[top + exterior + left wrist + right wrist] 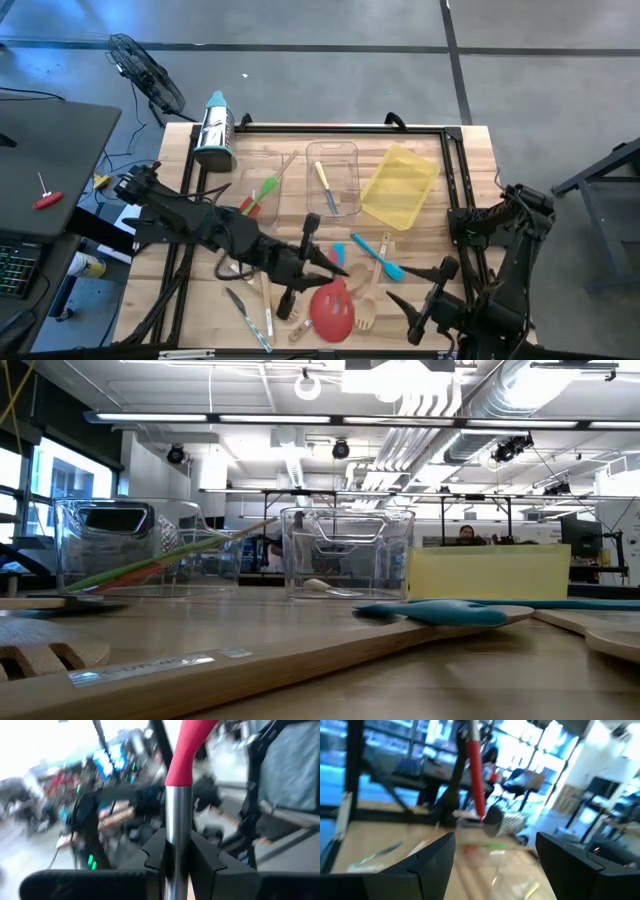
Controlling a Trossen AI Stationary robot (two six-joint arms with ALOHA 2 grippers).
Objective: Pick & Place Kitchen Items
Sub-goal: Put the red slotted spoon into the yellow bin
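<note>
The robot's right gripper should next grab the red spoon by its red handle grip (476, 782), so that it can carry the spoon to the yellow bin.
My left gripper (322, 268) reaches over the table's near middle and is shut on a red spoon with a steel handle; the spoon's red bowl (333, 310) shows just nearer the front edge. In the left wrist view the handle stands between the fingers (177, 865). My right gripper (432, 292) is open and empty at the near right (495, 855). Teal spatulas (375, 252), wooden forks (366, 312) and small knives (250, 315) lie flat on the table around the spoon. Green and red spatulas (262, 192) lean in a clear bin. My left gripper pinches the spoon's steel handle (178, 820) between its two fingers, just below where the red part (187, 750) begins. The fingers lie across the handle. The red part runs on past the fingertips. Whether the bowl rests on the table I cannot tell.
Two clear bins (335, 170) and a yellow bin (400, 185) stand at the table's far middle. A steel cylinder with a teal cap (215, 130) stands at the far left. In the low view a teal spatula (440, 612) and a wooden utensil lie close by.
</note>
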